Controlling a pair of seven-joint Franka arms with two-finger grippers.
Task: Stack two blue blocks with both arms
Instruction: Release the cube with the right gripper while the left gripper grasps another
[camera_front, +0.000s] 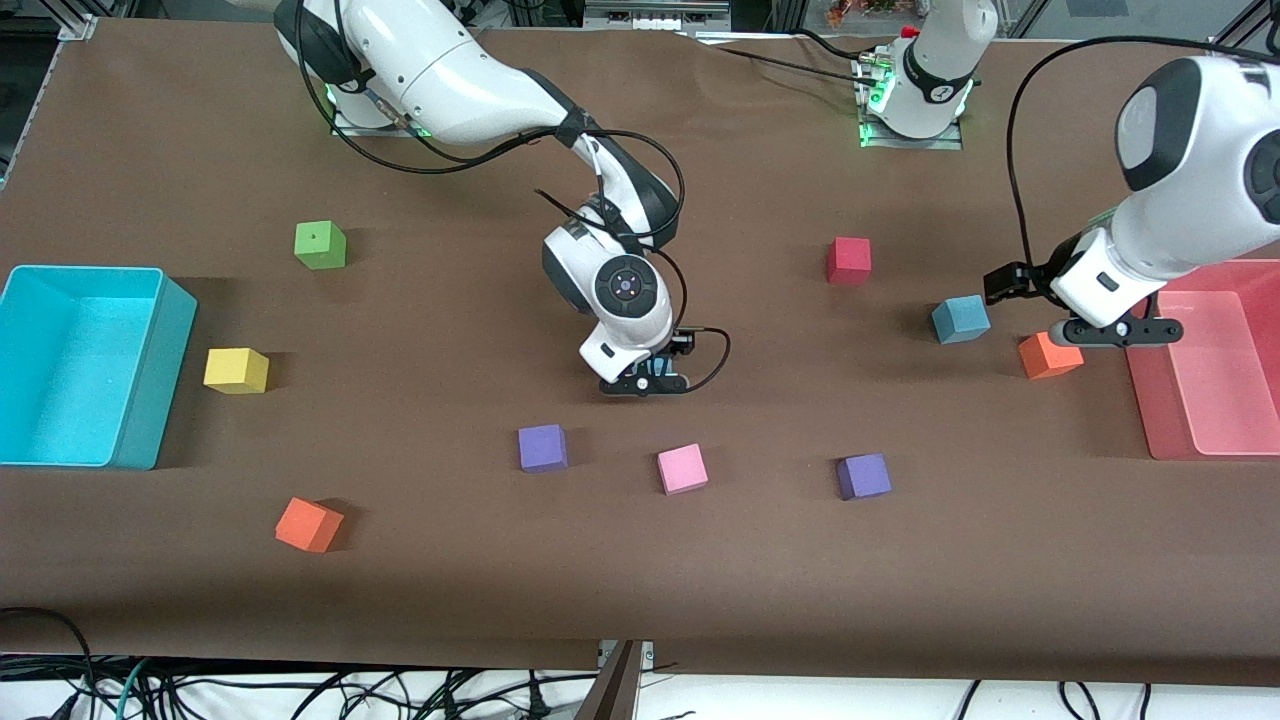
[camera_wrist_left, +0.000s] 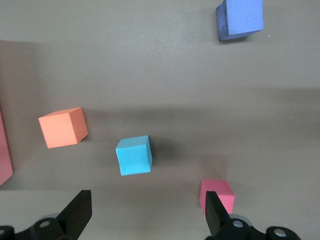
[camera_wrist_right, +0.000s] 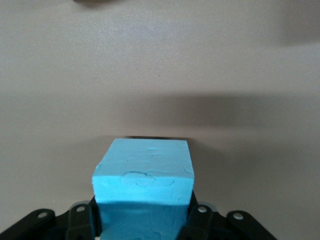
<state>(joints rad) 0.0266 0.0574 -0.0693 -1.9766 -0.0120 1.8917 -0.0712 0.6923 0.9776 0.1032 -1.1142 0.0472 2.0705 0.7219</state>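
The blue block (camera_front: 659, 366) (camera_wrist_right: 143, 175) has its base down on the tabletop and would stand, so my right gripper opens next.
One blue block (camera_front: 961, 319) sits on the table toward the left arm's end; it also shows in the left wrist view (camera_wrist_left: 134, 155). My left gripper (camera_front: 1105, 335) hangs open and empty over that block, fingers (camera_wrist_left: 77, 212) wide apart, with the orange cube (camera_front: 1048, 354) off to the side. My right gripper (camera_front: 648, 378) is low over the middle of the table, shut on the second blue block (camera_wrist_right: 144, 185). Only a sliver of that block (camera_front: 656, 366) shows between the fingers in the front view.
A cyan bin (camera_front: 150, 400) stands at the right arm's end and a red tray (camera_front: 1150, 420) at the left arm's end. Loose cubes lie around: green (camera_front: 320, 245), yellow (camera_front: 236, 370), orange (camera_front: 308, 524), purple (camera_front: 542, 447), pink (camera_front: 682, 468), purple (camera_front: 863, 476), red (camera_front: 848, 260).
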